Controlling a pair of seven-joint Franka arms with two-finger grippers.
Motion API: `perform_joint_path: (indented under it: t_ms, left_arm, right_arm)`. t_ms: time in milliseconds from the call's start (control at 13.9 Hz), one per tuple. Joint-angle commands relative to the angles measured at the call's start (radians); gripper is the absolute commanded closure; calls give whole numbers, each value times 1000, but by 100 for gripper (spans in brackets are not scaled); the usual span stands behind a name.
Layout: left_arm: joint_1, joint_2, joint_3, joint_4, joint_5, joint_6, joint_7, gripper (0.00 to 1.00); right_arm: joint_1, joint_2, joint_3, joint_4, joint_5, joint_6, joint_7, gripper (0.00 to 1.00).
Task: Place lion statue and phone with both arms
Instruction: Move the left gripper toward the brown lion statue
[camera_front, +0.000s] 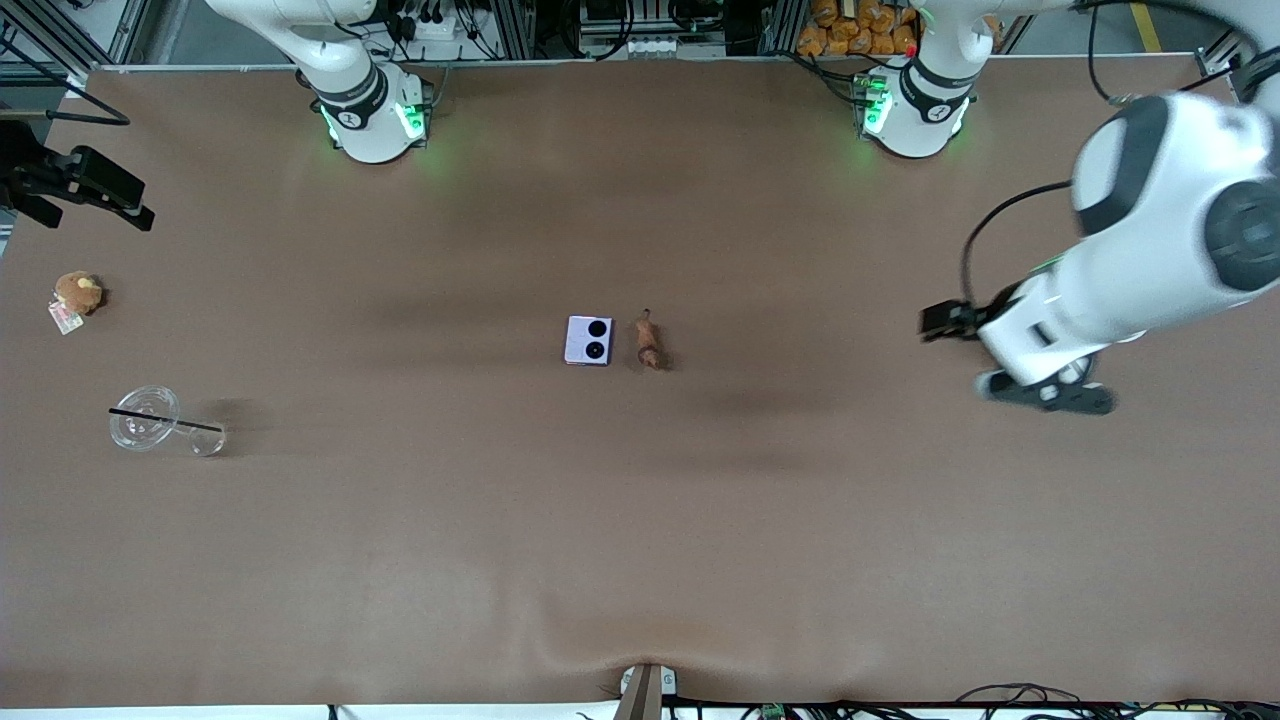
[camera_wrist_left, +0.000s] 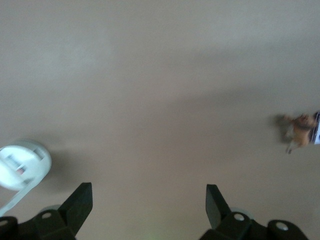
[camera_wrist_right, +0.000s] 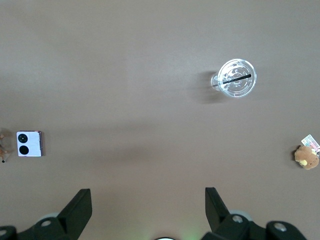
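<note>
I should next grab the body of the lion statue (camera_front: 648, 341) below the mane with my left gripper, so that I can place the statue.
The pale lilac phone (camera_front: 588, 340) lies flat at the middle of the table, its two black camera circles facing up. The small reddish-brown lion statue (camera_front: 648, 341) lies just beside it, toward the left arm's end. My left gripper (camera_front: 1050, 395) is open and empty, up over bare table near the left arm's end. Its wrist view (camera_wrist_left: 149, 200) shows the lion statue (camera_wrist_left: 300, 131) and an edge of the phone (camera_wrist_left: 316, 129) far off. My right gripper (camera_front: 75, 185) is up over the right arm's end. It shows open and empty in its wrist view (camera_wrist_right: 148, 200), with the phone (camera_wrist_right: 29, 143) far off.
A clear plastic cup with a black straw (camera_front: 155, 420) (camera_wrist_right: 236, 78) stands upright near the right arm's end. A round brown plush toy with a tag (camera_front: 78, 293) (camera_wrist_right: 306, 156) sits farther from the front camera than the cup. The brown table cover (camera_front: 640, 560) wrinkles at the front edge.
</note>
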Motion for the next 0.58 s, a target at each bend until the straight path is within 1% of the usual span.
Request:
perform_joint_path:
  t_ms: [0,144,361,505]
  left_arm:
    - [-103,63,4,37,2,61,-164,0]
    - [-204,106,4,31,2,147,-337,0]
    - [-333,188,7,26,13,253,-520,0]
    - [-378,233,4,23,13,322,-613,0]
  right_arm:
    - [-26,-1,16,-6,7,-2,7,0]
    - [-26,0,16,-5,7,-2,7,0]
    - [-26,0,16,-9,7,-1,7,0]
    - [-26,3,16,-9,7,-2,7,0]
